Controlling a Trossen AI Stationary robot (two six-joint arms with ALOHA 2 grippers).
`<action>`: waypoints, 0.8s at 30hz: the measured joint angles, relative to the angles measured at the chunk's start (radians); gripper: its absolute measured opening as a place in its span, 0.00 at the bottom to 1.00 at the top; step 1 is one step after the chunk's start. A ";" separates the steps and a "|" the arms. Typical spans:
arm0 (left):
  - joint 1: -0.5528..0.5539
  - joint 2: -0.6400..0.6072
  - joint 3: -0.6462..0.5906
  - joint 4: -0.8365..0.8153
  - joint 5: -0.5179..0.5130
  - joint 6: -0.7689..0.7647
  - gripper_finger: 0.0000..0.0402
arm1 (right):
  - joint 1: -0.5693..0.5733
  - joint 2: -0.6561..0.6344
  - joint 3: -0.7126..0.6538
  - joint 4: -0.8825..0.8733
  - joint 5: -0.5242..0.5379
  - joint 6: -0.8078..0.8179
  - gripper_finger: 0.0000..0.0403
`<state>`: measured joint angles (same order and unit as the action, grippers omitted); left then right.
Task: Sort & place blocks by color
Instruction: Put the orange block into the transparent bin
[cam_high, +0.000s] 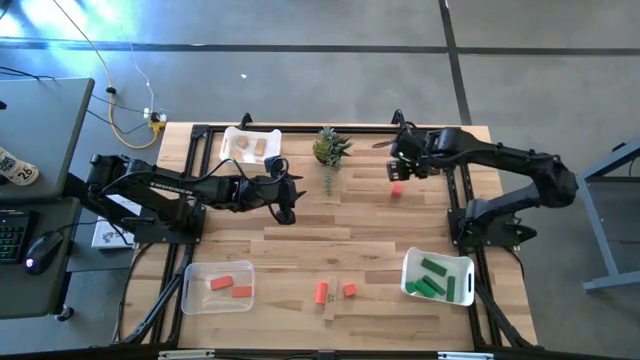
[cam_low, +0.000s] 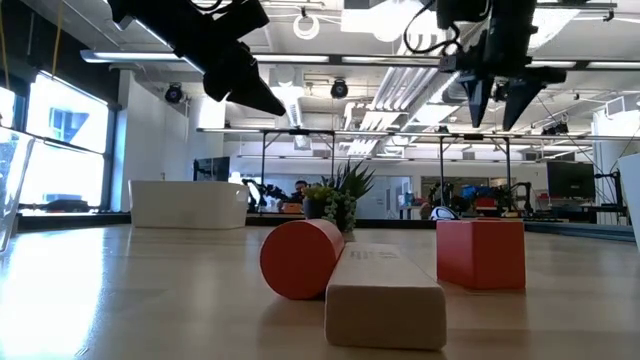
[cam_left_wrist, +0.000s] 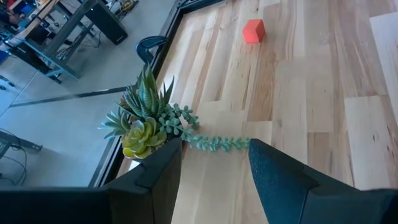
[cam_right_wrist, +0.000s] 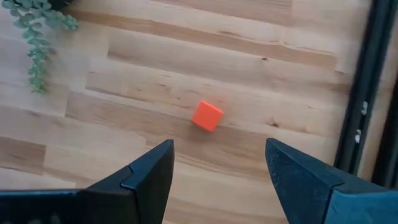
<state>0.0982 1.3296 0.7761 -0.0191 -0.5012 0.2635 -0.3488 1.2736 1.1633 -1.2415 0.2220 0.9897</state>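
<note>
My right gripper grips the red-orange cube by its opposite sides next, to sort it into the clear bin (cam_high: 218, 288).
A red-orange cube (cam_high: 396, 190) rests flat on the far right of the table, and it shows in the right wrist view (cam_right_wrist: 207, 116) and the left wrist view (cam_left_wrist: 253, 30). My right gripper (cam_high: 396, 170) (cam_right_wrist: 217, 155) hangs open above the cube, just on its far side, and is empty. My left gripper (cam_high: 287, 212) (cam_left_wrist: 214, 162) is open and empty above mid-table, left of centre. Near the front edge lie a red-orange cylinder (cam_low: 300, 258), a tan bar (cam_low: 385, 295) and a red-orange cube (cam_low: 480, 253). The other blocks lie in bins.
A white bin (cam_high: 250, 145) at the far edge holds tan blocks. A clear bin (cam_high: 190, 290) at the near left holds red-orange ones, and a white bin (cam_high: 410, 265) at the near right holds green ones. A small potted plant (cam_high: 330, 148) stands between the grippers at the far edge.
</note>
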 joint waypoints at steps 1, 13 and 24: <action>0.000 0.000 0.000 0.000 0.000 0.000 0.43 | -0.013 0.012 0.000 0.018 -0.009 -0.022 0.59; 0.000 0.000 0.000 -0.007 0.000 0.001 0.43 | -0.079 0.217 0.000 0.051 -0.063 -0.189 0.59; 0.000 0.000 0.000 -0.006 0.000 0.001 0.43 | -0.078 0.364 0.000 0.066 -0.156 -0.537 0.59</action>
<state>0.0982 1.3296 0.7761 -0.0254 -0.5007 0.2642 -0.4269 1.6378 1.1633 -1.1755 0.0656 0.4526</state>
